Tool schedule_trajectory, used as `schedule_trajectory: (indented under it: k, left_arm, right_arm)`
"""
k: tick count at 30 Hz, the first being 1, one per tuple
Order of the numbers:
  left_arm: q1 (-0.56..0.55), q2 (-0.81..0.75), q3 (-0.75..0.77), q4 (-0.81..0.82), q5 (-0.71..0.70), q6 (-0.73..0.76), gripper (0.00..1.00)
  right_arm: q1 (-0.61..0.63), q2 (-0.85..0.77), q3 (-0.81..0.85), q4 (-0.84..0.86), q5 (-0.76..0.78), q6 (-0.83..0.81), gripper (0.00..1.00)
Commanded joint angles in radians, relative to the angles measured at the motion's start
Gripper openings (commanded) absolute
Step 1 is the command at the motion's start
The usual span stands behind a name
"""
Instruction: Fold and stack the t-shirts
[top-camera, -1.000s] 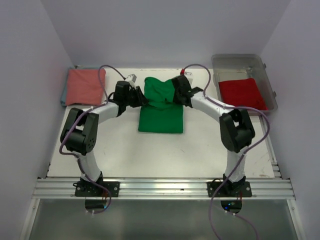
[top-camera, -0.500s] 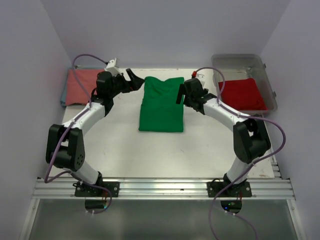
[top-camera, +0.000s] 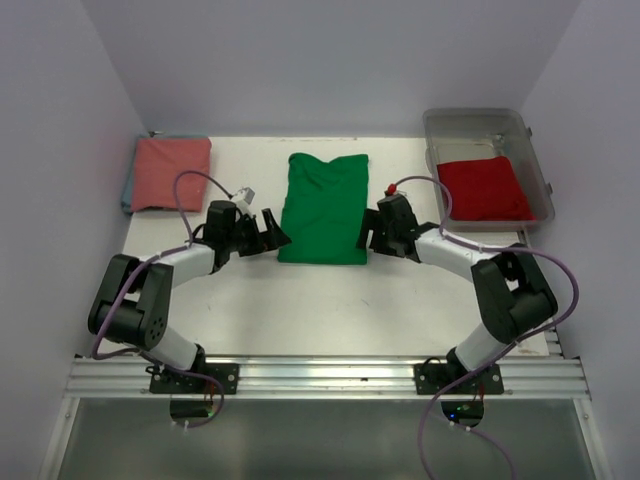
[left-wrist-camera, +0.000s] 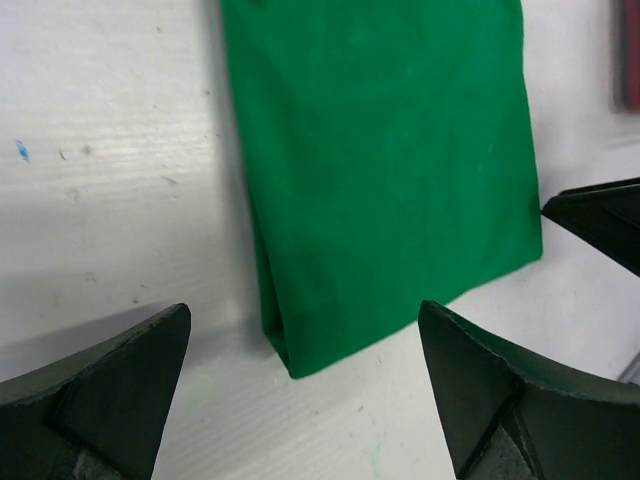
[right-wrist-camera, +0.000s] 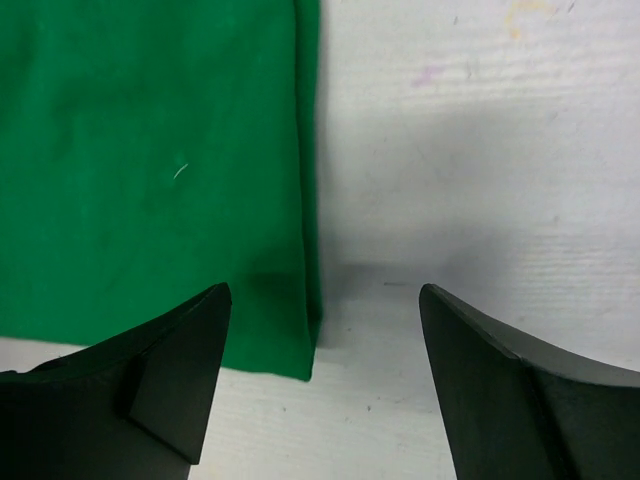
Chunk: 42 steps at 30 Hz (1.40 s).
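Observation:
My left gripper should next take hold of the green t-shirt (top-camera: 323, 208) by its near corner (top-camera: 283, 257), opposite the right gripper's corner. Then the t-shirt's near edge can be folded over evenly.
A bright green t-shirt (top-camera: 323, 208) lies folded into a long rectangle in the middle of the table. My left gripper (top-camera: 272, 232) stands open at its near left corner, nothing between the fingers; in the left wrist view the green shirt (left-wrist-camera: 380, 170) has that corner just ahead of the left gripper (left-wrist-camera: 305, 330). My right gripper (top-camera: 370, 230) is open at the near right corner, and in its wrist view the green shirt's (right-wrist-camera: 150, 170) edge runs between the fingers of the right gripper (right-wrist-camera: 325, 300). A salmon-pink t-shirt (top-camera: 172, 172) lies folded at the far left. A red t-shirt (top-camera: 484, 188) lies in a bin.
A clear plastic bin (top-camera: 475, 115) stands at the far right and holds the red shirt. The pink shirt rests on a blue-edged mat at the table's far left corner. The white table (top-camera: 320, 300) ends at a metal rail near the arm bases. Walls close in on three sides.
Both grippers let go of the green shirt's far part and opened. Both arms then drew back to the shirt's near corners. The shirt now lies flat.

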Motion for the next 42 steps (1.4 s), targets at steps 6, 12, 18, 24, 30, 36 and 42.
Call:
schedule_trajectory:
  k: [6, 12, 18, 24, 30, 36, 42]
  left_arm:
    - [-0.004, -0.019, -0.026, 0.094, 0.235, -0.072, 0.96]
    - [-0.004, 0.087, -0.047, 0.088, 0.294, -0.094, 0.83]
    - [-0.004, 0.138, -0.082, 0.080, 0.257, -0.088, 0.78]
    - [-0.004, 0.240, -0.070, 0.175, 0.275, -0.104, 0.54]
    - [-0.005, 0.216, -0.090, 0.174, 0.281, -0.101, 0.00]
    - [-0.042, -0.017, -0.183, 0.039, 0.231, -0.074, 0.00]
    - [-0.125, -0.419, -0.331, -0.069, 0.185, -0.147, 0.00]
  right_arm:
    - [0.001, -0.108, -0.132, 0.174, -0.170, 0.130, 0.69]
    - [0.003, -0.106, -0.195, 0.216, -0.206, 0.185, 0.63]
    - [0.003, -0.086, -0.231, 0.239, -0.199, 0.202, 0.49]
    - [0.003, -0.022, -0.221, 0.259, -0.124, 0.168, 0.00]
    - [0.049, -0.121, -0.262, 0.225, -0.092, 0.147, 0.00]
    - [0.197, -0.339, -0.307, 0.049, -0.015, 0.140, 0.00]
    - [0.315, -0.606, -0.324, -0.178, 0.038, 0.169, 0.00]
